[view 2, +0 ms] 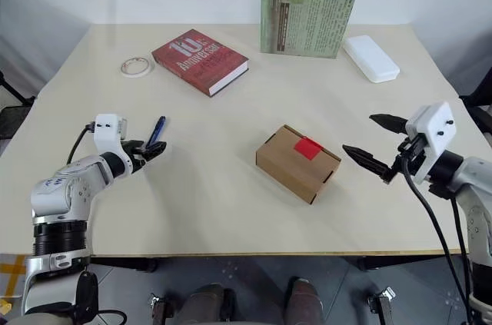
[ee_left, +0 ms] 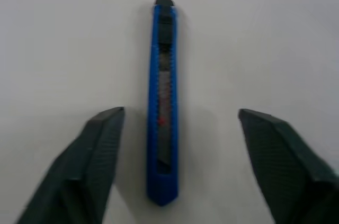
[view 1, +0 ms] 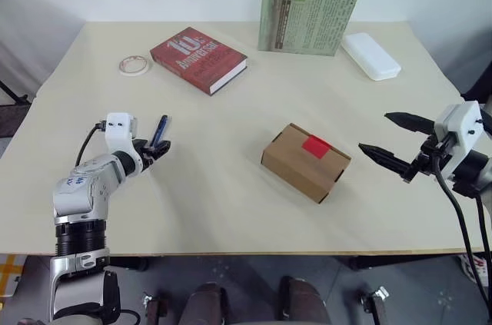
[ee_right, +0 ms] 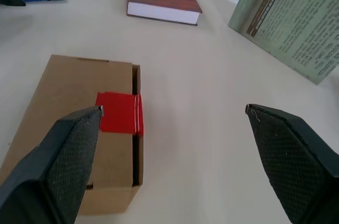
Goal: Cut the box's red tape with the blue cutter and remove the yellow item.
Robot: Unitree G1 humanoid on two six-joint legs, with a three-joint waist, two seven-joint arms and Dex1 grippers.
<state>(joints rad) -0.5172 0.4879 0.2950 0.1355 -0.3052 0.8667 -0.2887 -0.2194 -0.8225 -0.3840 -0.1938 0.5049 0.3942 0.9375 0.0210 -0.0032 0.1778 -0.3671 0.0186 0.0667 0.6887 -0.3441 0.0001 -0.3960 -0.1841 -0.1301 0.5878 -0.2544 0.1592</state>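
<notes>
My left gripper should next grab the blue cutter by its plain blue end (ee_left: 162,184) to set it down nearer the box and my right gripper.
The blue cutter (ee_left: 163,102) lies flat on the table at the left, and my left gripper (view 1: 156,150) straddles its near end, fingers open with a gap on each side, not touching it. The brown box (view 1: 305,161) sits closed in the middle of the table with the red tape (view 1: 316,146) across its top seam. My right gripper (view 1: 389,139) hovers open just right of the box, pointing toward it; in the right wrist view the red tape (ee_right: 120,113) lies ahead near one finger (ee_right: 58,160). The yellow item is hidden.
A red hardcover book (view 1: 198,58) and a white tape roll (view 1: 134,65) lie at the back left. A green book (view 1: 307,19) stands upright at the back, with a flat white case (view 1: 370,54) to its right. The table's front edge (view 1: 254,250) runs close below the box.
</notes>
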